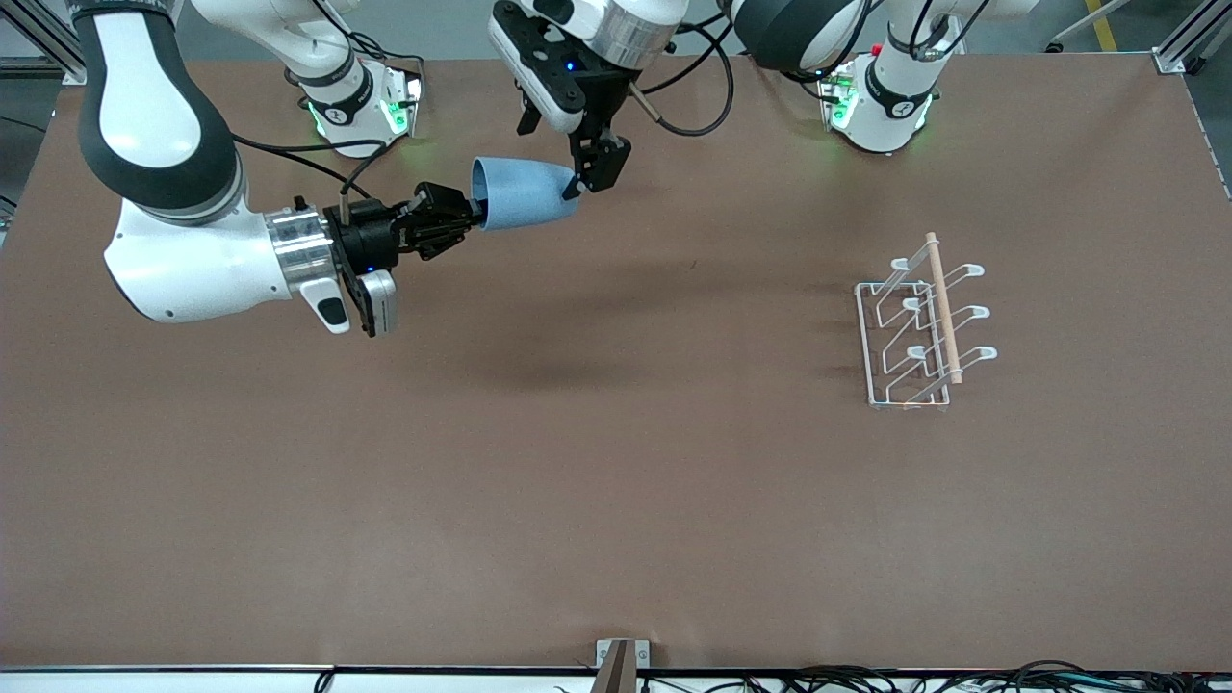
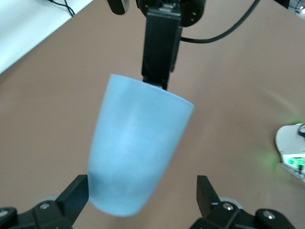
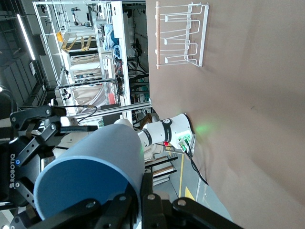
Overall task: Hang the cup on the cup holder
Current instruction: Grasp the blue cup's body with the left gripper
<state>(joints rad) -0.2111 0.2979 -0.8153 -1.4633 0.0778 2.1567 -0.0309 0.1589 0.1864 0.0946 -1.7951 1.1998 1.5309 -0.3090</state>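
Note:
I should grab the cup by its bottom end [image 1: 494, 194] with my left gripper next. The light-blue cup's opening [image 1: 566, 191] then stays free to slip onto the cup holder.
The light-blue cup [image 1: 525, 192] hangs in the air on its side, over the table near the robots' bases. My right gripper [image 1: 472, 207] is shut on its rim, one finger inside the mouth and one outside, as the right wrist view [image 3: 143, 191] shows on the cup [image 3: 90, 176]. My left gripper [image 1: 589, 173] is open at the cup's bottom end. In the left wrist view its fingers [image 2: 76, 195] stand either side of the cup [image 2: 136, 148], one close against it, the other apart. The white wire cup holder [image 1: 919, 327] stands toward the left arm's end of the table.
The cup holder also shows in the right wrist view [image 3: 183, 36]. The left arm's base [image 1: 881, 96] and the right arm's base [image 1: 356, 96] stand along the table's edge by the robots. Cables lie along the table edge nearest the front camera [image 1: 866, 679].

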